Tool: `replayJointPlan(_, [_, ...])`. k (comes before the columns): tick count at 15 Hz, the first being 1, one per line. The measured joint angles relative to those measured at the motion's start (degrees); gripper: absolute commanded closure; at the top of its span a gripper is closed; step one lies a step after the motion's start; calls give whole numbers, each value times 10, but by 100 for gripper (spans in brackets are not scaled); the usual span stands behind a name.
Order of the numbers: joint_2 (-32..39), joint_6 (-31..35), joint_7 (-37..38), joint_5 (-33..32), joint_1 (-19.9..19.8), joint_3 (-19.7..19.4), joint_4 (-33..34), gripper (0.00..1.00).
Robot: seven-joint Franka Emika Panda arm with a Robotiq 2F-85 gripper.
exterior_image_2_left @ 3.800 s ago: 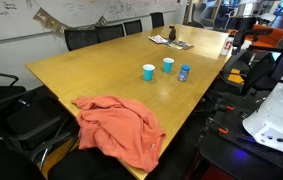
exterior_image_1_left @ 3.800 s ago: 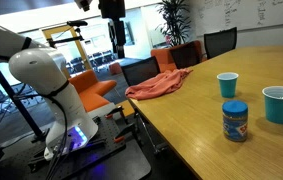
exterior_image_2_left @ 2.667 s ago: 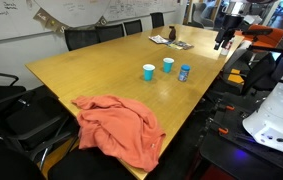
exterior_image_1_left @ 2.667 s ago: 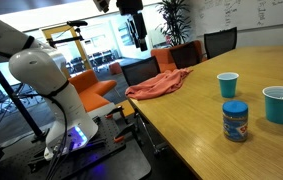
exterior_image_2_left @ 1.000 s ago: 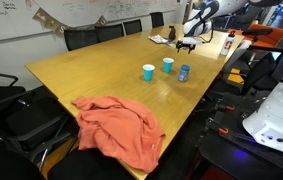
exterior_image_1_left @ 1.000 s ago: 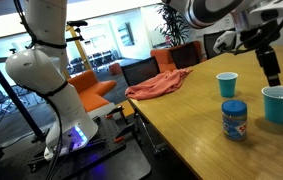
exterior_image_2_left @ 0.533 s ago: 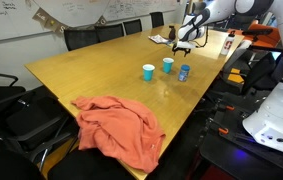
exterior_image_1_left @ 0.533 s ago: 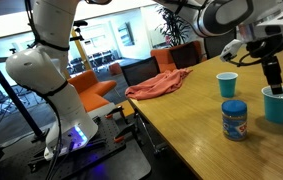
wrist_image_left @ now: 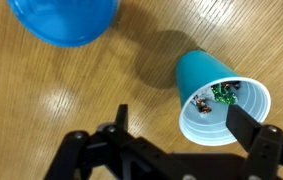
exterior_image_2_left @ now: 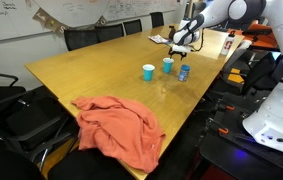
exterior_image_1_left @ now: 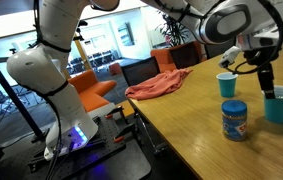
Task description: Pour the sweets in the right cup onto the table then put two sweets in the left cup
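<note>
The teal cup's near rim (exterior_image_1_left: 269,92) (wrist_image_left: 187,131) lies between my fingers, but they stop above the teal cup's rim, so my gripper lowers first, then closes on the teal cup.
The teal right cup (exterior_image_1_left: 281,104) stands upright on the wooden table (exterior_image_1_left: 191,140). In the wrist view the cup (wrist_image_left: 196,72) shows its mouth, with several small shiny sweets (wrist_image_left: 221,96) inside. The smaller blue left cup (exterior_image_1_left: 227,85) stands beyond it. My gripper (exterior_image_1_left: 269,86) hangs open just above the teal cup's near rim. In the wrist view the gripper (wrist_image_left: 181,128) is empty, with the rim partly between its fingers (wrist_image_left: 245,124). In an exterior view the gripper (exterior_image_2_left: 181,46) is over the teal cup (exterior_image_2_left: 168,65), with the blue cup (exterior_image_2_left: 148,72) beside it.
A blue lidded jar with a label (exterior_image_1_left: 235,121) stands close in front of the two cups, also seen in an exterior view (exterior_image_2_left: 184,72). A pink cloth (exterior_image_1_left: 156,85) lies at the table's far end. Chairs line the table edges. Small items (exterior_image_2_left: 171,41) lie near a corner.
The arm has swung in over the table from outside it. In the last second the gripper has come down a little over the teal cup. The cups and jar have not moved.
</note>
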Motion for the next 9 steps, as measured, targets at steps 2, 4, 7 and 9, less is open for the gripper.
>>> replayJointPlan(2, [8,0,9,1,4,0,3,0])
replayJointPlan(4, [13,0,19,2,7,0,6,0])
replayJointPlan(7, [21,0,42,3,9,0,14,0])
replayJointPlan(9, [27,0,64,3,9,-2,19,0])
